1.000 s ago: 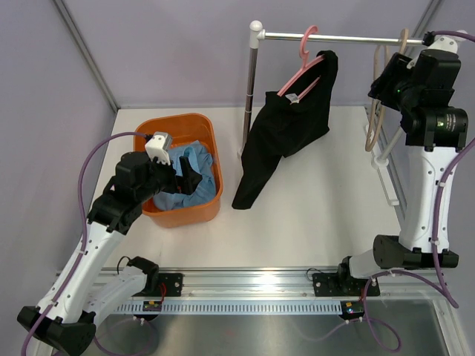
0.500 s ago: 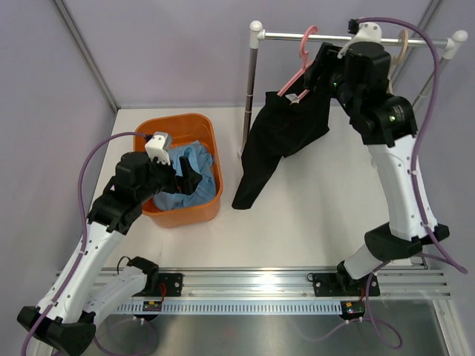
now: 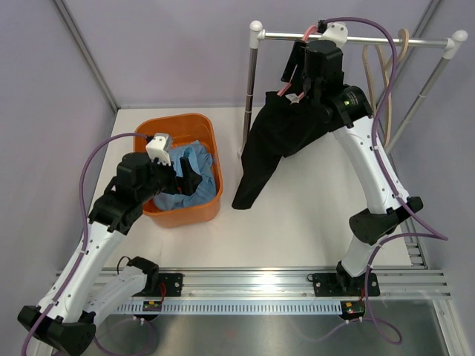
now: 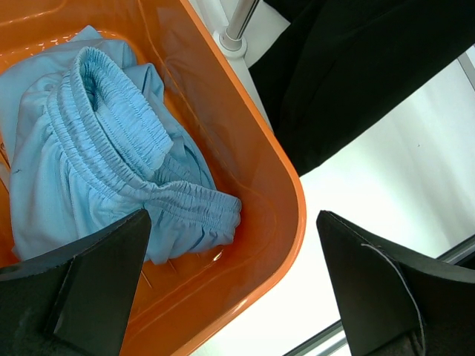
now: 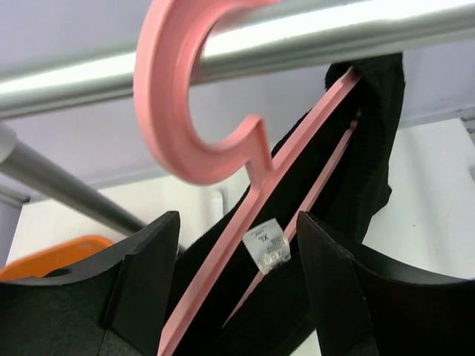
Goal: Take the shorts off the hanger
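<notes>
My right gripper is to grab the pink hanger's near arm (image 3: 287, 87) (image 5: 233, 229) beside the hanger's hook next, which leaves the hanger's far end free to remove the shorts.
Black shorts (image 3: 286, 137) hang from a pink hanger (image 3: 306, 33) on the metal rail (image 3: 386, 38), one leg trailing down to the table. My right gripper (image 3: 299, 78) is up at the hanger, open. In the right wrist view its fingers (image 5: 148, 274) straddle the pink hanger (image 5: 223, 259) and the waistband of the shorts (image 5: 356, 170), where a white size label shows; I cannot tell whether they touch. My left gripper (image 3: 194, 178) hovers open over the orange bin (image 3: 208, 126), holding nothing.
Light blue shorts (image 4: 96, 148) lie crumpled in the orange bin (image 4: 289, 185). Beige hangers (image 3: 378, 67) hang bare at the rail's right end. The rail's left post (image 3: 252, 81) stands just right of the bin. Purple walls enclose the table.
My right arm has swung left along the rail from the beige hangers to the pink hanger, and its jaws have widened. The left arm has stayed put.
</notes>
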